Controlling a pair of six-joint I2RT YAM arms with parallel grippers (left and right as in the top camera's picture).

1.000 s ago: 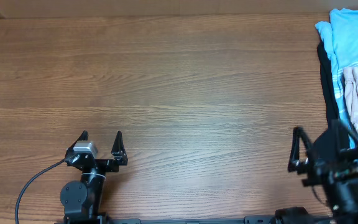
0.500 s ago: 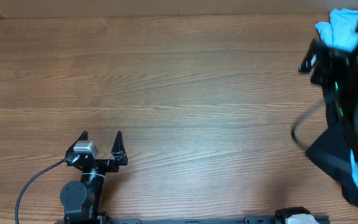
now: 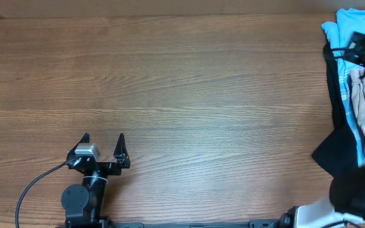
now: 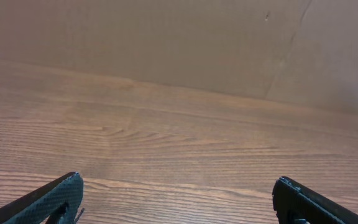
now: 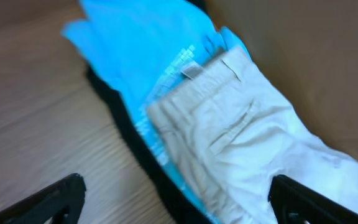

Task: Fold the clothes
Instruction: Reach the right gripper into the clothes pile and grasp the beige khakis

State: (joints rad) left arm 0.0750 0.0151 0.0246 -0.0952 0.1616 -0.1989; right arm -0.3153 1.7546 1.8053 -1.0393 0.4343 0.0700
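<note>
I should next grab the beige shorts (image 5: 247,143) with my right gripper by the waistband edge. The shorts will then trail out flat across the table, so I can fold them.
The beige shorts (image 5: 247,143) lie on top of a pile at the table's far right edge, waistband and slit pocket showing; in the overhead view (image 3: 360,95) only a strip of them shows beside my right arm. My right gripper (image 5: 178,180) is open and empty, hovering over the pile's left edge, with the shorts under its right finger. My left gripper (image 3: 103,149) is open and empty near the front left of the table, also seen in the left wrist view (image 4: 178,180) above bare wood.
A light blue garment (image 3: 350,25) lies under the shorts, also in the right wrist view (image 5: 142,43). A black garment (image 3: 338,152) lies beneath both and sticks out to the left. A brown wall stands behind the wooden table (image 3: 182,95).
My right arm has swung from the front right of the table out over the clothes pile at the right edge. The left arm has not moved.
</note>
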